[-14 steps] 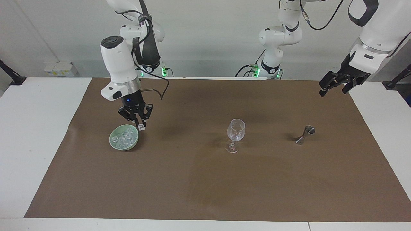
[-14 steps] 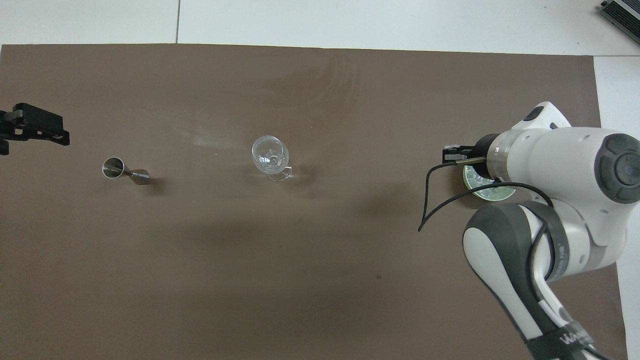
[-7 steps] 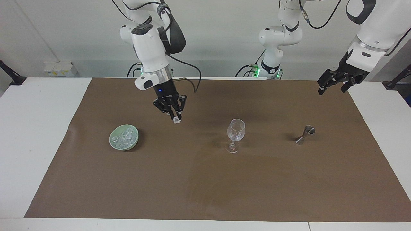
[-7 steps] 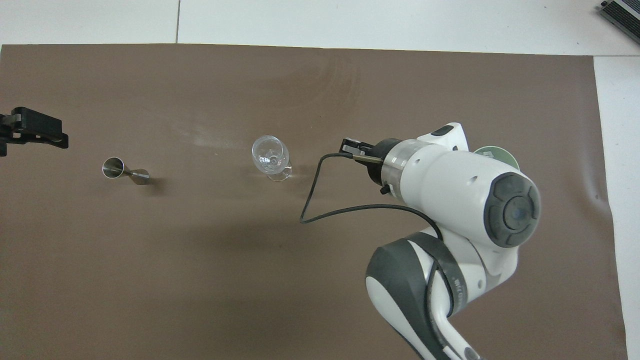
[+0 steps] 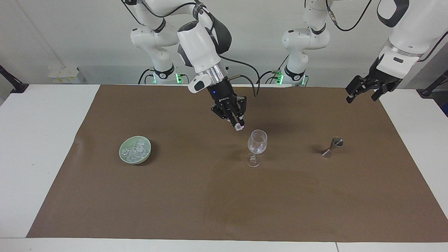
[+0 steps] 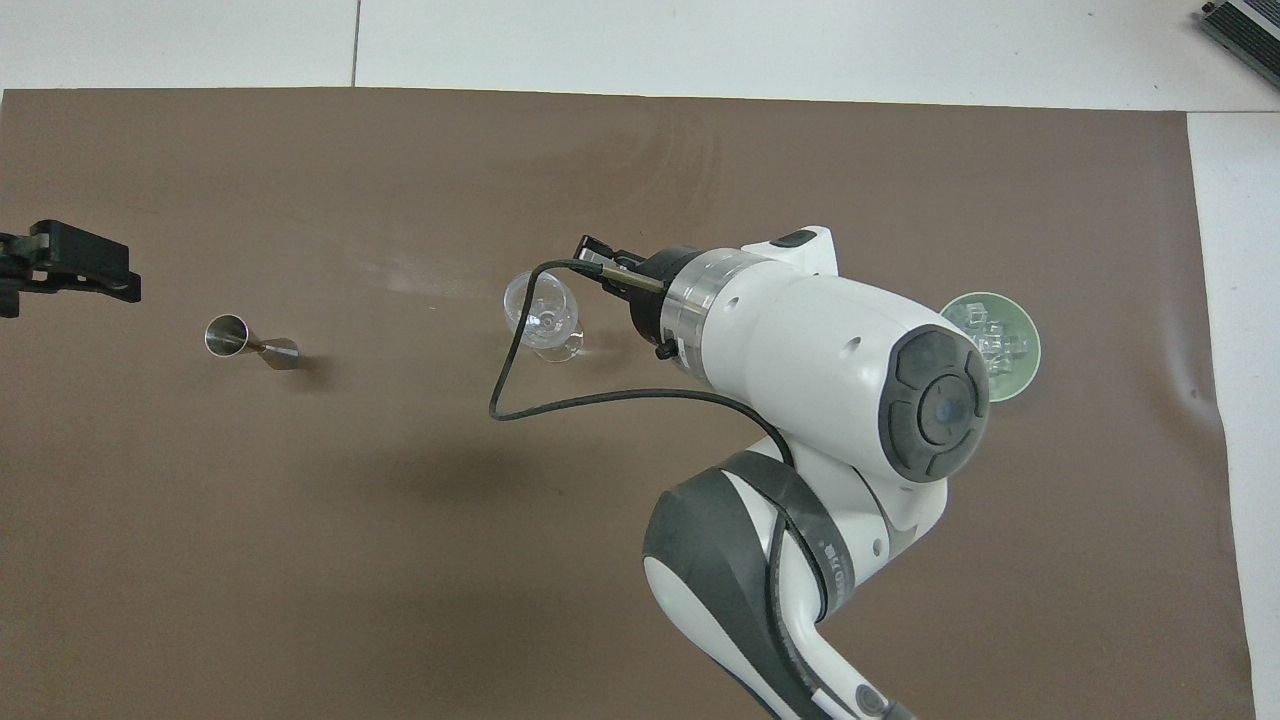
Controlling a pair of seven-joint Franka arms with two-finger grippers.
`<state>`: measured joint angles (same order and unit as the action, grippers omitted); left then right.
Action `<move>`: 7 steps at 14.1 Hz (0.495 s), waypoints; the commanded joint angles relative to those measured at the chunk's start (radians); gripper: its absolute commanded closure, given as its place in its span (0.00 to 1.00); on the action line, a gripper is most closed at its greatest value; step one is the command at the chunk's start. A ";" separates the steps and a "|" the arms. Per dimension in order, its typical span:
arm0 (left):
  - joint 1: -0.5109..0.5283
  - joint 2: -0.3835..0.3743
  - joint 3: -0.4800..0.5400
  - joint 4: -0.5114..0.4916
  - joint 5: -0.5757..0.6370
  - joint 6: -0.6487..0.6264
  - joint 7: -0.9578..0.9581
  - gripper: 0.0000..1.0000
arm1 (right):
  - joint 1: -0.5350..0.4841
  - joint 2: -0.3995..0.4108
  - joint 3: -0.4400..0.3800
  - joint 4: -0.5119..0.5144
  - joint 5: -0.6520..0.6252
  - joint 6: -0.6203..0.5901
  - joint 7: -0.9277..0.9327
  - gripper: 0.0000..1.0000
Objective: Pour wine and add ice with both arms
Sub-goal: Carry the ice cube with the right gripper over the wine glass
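Note:
The ice cube hangs beside the stemmed glass [image 6: 540, 306], short of its bowl, so my right gripper next moves it over the bowl before letting go.
My right gripper [image 5: 238, 126] [image 6: 592, 248] is shut on a small clear ice cube [image 5: 239, 127]. It hangs just above rim height beside the stemmed glass [image 5: 257, 141] [image 6: 540, 306], which has some ice in it, on the side toward the right arm's end. More ice [image 5: 135, 148] [image 6: 992, 334] lies heaped in a pale green dish [image 5: 123, 157] [image 6: 1020, 375] toward that same end. A steel jigger [image 5: 332, 147] [image 6: 245, 340] stands toward the left arm's end. No wine shows. My left gripper [image 5: 362, 97] [image 6: 70, 285] waits open, raised over the mat's edge at that end.
A brown mat [image 5: 224, 203] covers most of the white table [image 5: 38, 140]. The right arm's black cable [image 6: 510, 390] loops in the air near the glass. White boxes [image 5: 64, 75] sit against the wall past the right arm's end.
The right gripper has risen from the dish's rim and carried the ice cube across the mat to beside the glass. The left arm has barely moved.

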<state>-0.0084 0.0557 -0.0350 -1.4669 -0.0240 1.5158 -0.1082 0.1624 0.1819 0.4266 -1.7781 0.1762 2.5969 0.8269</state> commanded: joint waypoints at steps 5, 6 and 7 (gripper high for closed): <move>-0.025 -0.059 0.017 -0.095 0.010 0.043 0.007 0.00 | 0.083 0.085 0.006 0.028 0.019 0.046 0.097 1.00; -0.025 -0.059 0.017 -0.095 0.010 0.043 0.008 0.00 | 0.085 0.094 0.005 0.025 0.019 0.060 0.095 1.00; -0.024 -0.059 0.018 -0.095 0.010 0.041 0.005 0.00 | 0.083 0.099 0.004 0.026 0.017 0.063 0.095 1.00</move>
<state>-0.0116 0.0317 -0.0352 -1.5155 -0.0240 1.5329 -0.1082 0.2472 0.2477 0.4276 -1.7748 0.1770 2.6353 0.9160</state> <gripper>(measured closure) 0.000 0.740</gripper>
